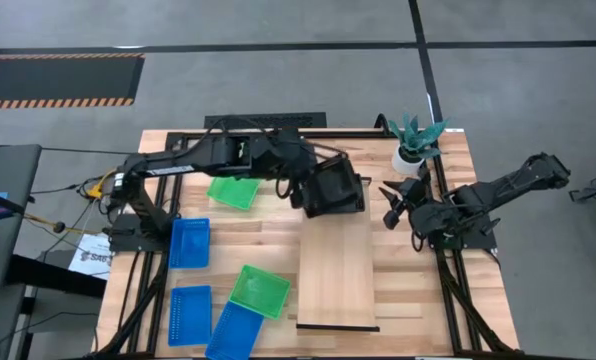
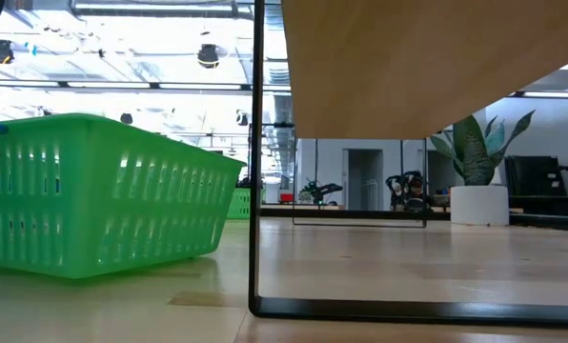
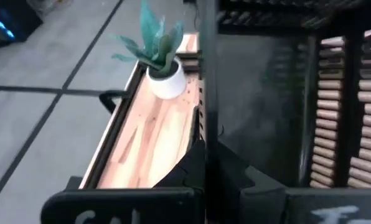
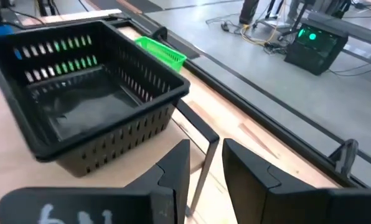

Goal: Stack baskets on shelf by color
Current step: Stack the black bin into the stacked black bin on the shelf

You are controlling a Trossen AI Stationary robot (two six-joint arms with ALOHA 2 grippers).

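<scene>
I need to keep holding the basket (image 1: 340, 212) with my left gripper until I lower it about 7 cm, because it's still above the black basket on the pale shelf and not yet down inside it. Only then should I let go, and straighten it afterwards.
A black basket (image 1: 335, 187) is at the far end of the pale shelf (image 1: 338, 285); I cannot tell whether others are nested under it. My left gripper (image 1: 304, 190) is shut on its far side. In the right wrist view the black basket (image 4: 86, 99) stands above the shelf's black rail (image 4: 200, 127). My right gripper (image 1: 391, 205) waits open to the right of the shelf. Two green baskets (image 1: 233, 191) (image 1: 260, 290) and three blue baskets (image 1: 189, 242) (image 1: 189, 314) (image 1: 233, 332) lie on the table left of the shelf. My left gripper has the black basket by the wall on its far side (image 3: 208, 93). The wall runs between the two fingers (image 3: 180, 177), one inside the basket and one outside. The arm reaches it from the table's left. The basket's bottom is held clear of the shelf.
A potted plant (image 1: 415, 145) stands at the table's far right corner, close to my right arm. In the low view the near green basket (image 2: 93, 191) fills the left and the shelf's underside (image 2: 389, 67) and leg (image 2: 256, 191) stand in front. Bare tabletop lies right of the shelf.
</scene>
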